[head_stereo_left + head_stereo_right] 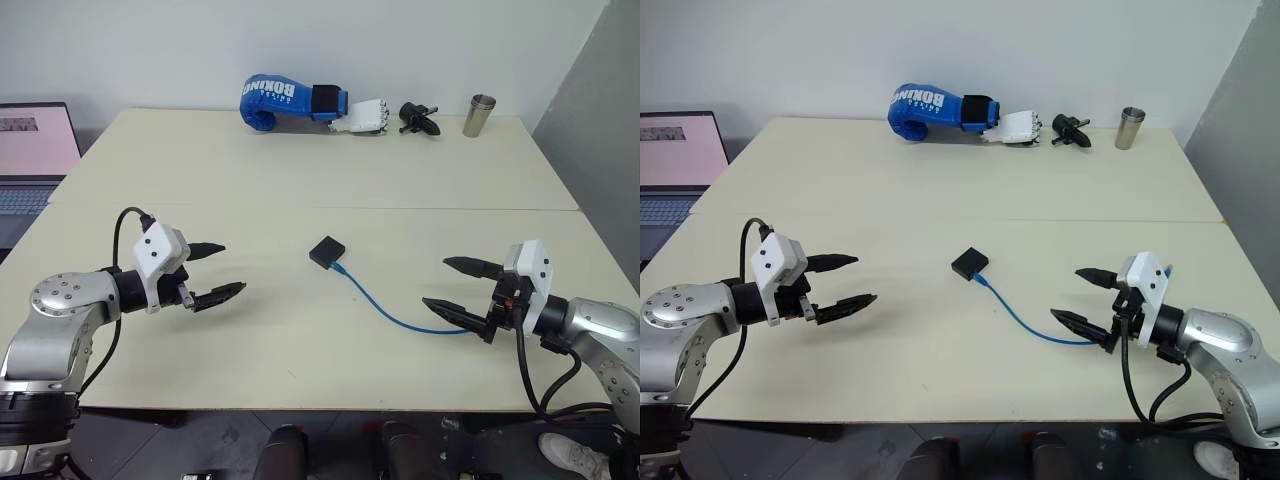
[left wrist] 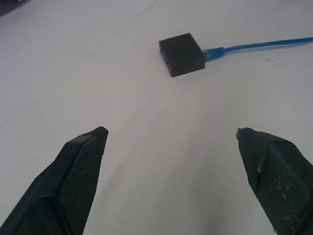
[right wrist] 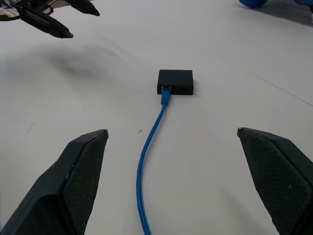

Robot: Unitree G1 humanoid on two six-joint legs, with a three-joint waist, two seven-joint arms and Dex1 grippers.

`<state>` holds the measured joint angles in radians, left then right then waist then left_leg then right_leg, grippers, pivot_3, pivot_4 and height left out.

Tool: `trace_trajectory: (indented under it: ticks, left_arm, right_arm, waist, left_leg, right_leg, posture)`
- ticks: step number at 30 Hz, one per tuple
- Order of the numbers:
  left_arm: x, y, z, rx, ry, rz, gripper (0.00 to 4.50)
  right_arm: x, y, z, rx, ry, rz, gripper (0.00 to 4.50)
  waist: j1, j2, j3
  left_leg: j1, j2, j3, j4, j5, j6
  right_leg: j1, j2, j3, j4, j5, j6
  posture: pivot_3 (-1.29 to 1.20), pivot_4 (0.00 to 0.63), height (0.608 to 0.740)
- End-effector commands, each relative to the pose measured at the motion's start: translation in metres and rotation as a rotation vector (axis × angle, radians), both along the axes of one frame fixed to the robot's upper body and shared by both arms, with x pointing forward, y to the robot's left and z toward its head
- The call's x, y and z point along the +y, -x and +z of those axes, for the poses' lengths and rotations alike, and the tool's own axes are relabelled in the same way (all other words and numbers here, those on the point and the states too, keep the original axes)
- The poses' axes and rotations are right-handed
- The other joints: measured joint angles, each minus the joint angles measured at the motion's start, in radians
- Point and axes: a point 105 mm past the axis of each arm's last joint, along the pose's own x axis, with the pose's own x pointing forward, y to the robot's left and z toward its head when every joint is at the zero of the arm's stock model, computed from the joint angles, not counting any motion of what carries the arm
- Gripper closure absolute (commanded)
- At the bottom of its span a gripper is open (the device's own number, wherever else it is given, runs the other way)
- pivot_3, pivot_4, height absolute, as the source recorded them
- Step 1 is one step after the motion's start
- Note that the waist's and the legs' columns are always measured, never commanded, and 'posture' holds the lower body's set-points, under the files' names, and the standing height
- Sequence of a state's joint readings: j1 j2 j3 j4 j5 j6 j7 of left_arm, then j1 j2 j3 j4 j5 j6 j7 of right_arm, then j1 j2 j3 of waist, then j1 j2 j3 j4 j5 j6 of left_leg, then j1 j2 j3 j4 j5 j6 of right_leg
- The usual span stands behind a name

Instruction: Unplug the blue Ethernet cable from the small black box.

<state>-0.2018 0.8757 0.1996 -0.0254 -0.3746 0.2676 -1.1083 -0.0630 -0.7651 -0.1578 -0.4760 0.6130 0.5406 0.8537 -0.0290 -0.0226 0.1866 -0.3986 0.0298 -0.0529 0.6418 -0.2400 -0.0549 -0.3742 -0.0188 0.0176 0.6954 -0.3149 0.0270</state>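
My right gripper grabs the cable by its plug end (image 1: pixel 338 268) at the box next, since the blue cord (image 1: pixel 385 313) curves slack across the table.
The small black box (image 1: pixel 326 251) lies flat in the middle of the cream table. The blue Ethernet cable (image 1: pixel 385 308) is plugged into its near right edge and curves across the table toward my right gripper (image 1: pixel 452 284), running on under that gripper and showing again just beyond it. My right gripper is open and holds nothing. On the left, my left gripper (image 1: pixel 224 270) hovers above the table, open and empty, pointing at the box from well to its left. The box (image 3: pixel 175 82) and the plug (image 3: pixel 166 93) are plain in the right wrist view; the left wrist view has the box (image 2: pixel 181 54) too.
Along the table's far edge lie a blue boxing glove (image 1: pixel 285 101), a white robotic hand (image 1: pixel 362 118), a black clamp-shaped tool (image 1: pixel 418 118) and a metal cup (image 1: pixel 479 115). A laptop (image 1: pixel 33 150) stands off the table's left side. A seam (image 1: pixel 400 209) crosses the tabletop.
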Motion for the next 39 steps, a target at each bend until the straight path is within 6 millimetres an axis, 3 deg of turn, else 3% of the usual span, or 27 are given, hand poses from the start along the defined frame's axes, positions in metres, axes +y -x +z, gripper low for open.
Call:
trace_trajectory:
  ticks: [1, 9, 16, 23, 28, 33, 36, 39]
  left_arm:
    - [0.001, 0.005, -0.007, 0.036, -0.067, -0.043, 0.02]
    - [-0.012, 0.003, -0.005, 0.069, -0.029, -0.089, 0.02]
    - [-0.025, 0.002, -0.001, 0.044, -0.041, -0.181, 0.02]
    - [-0.032, 0.000, 0.001, 0.018, -0.039, -0.262, 0.02]
    - [-0.037, -0.002, -0.001, 0.047, -0.065, -0.313, 0.02]
    - [-0.039, -0.003, 0.000, 0.054, -0.072, -0.338, 0.02]
    - [-0.038, -0.003, 0.002, 0.052, -0.083, -0.349, 0.00]
    - [-0.035, -0.005, 0.004, 0.052, -0.077, -0.331, 0.00]
  right_arm:
    - [0.003, 0.005, 0.014, -0.035, 0.015, 0.048, 0.00]
    - [0.016, 0.005, 0.010, -0.013, 0.028, 0.075, 0.00]
    - [0.049, -0.036, -0.014, -0.037, 0.085, -0.056, 0.00]
    - [0.096, -0.075, -0.037, -0.047, 0.054, -0.124, 0.00]
    - [0.119, -0.088, -0.058, -0.017, 0.058, -0.110, 0.00]
    - [0.124, -0.097, -0.069, 0.001, 0.060, -0.111, 0.00]
    - [0.124, -0.101, -0.071, -0.001, 0.065, -0.112, 0.46]
    - [0.123, -0.103, -0.071, -0.002, 0.066, -0.109, 1.26]
  waist:
    - [0.000, 0.000, 0.000]
    - [-0.001, 0.000, 0.000]
    - [-0.005, 0.000, 0.000]
    - [-0.003, 0.000, 0.000]
    - [-0.001, 0.000, 0.000]
    - [-0.003, 0.000, 0.000]
    - [-0.004, 0.000, 0.000]
    - [-0.004, 0.000, 0.000]
  left_leg:
    - [0.000, 0.000, 0.000, 0.000, 0.000, 0.000]
    - [0.000, 0.000, 0.000, 0.000, 0.000, 0.000]
    - [0.000, 0.000, 0.000, 0.000, 0.000, 0.000]
    - [-0.002, 0.000, 0.000, 0.000, 0.000, 0.000]
    - [-0.003, 0.000, 0.001, 0.001, 0.000, 0.000]
    - [-0.003, 0.000, 0.001, 0.001, 0.000, 0.000]
    - [-0.003, 0.000, 0.001, 0.001, 0.000, 0.000]
    - [-0.003, 0.000, 0.001, 0.000, 0.000, 0.000]
  right_leg:
    - [0.000, 0.000, 0.000, 0.000, 0.000, 0.000]
    - [0.000, 0.000, 0.000, 0.000, 0.000, 0.000]
    - [-0.001, 0.001, 0.000, 0.001, 0.000, 0.000]
    - [-0.004, 0.001, 0.001, 0.002, 0.000, 0.000]
    - [-0.004, 0.001, 0.000, 0.002, 0.000, 0.000]
    - [-0.005, 0.001, 0.000, 0.002, 0.000, 0.000]
    - [-0.005, 0.001, 0.001, 0.003, 0.000, 0.000]
    - [-0.005, 0.001, 0.000, 0.003, 0.000, 0.000]
  posture:
    - [0.00, 0.150, 0.740]
    - [0.00, 0.150, 0.740]
    - [0.00, 0.150, 0.740]
    - [0.00, 0.150, 0.740]
    - [0.00, 0.150, 0.740]
    - [0.00, 0.150, 0.740]
    - [0.00, 0.150, 0.740]
    - [0.00, 0.150, 0.740]
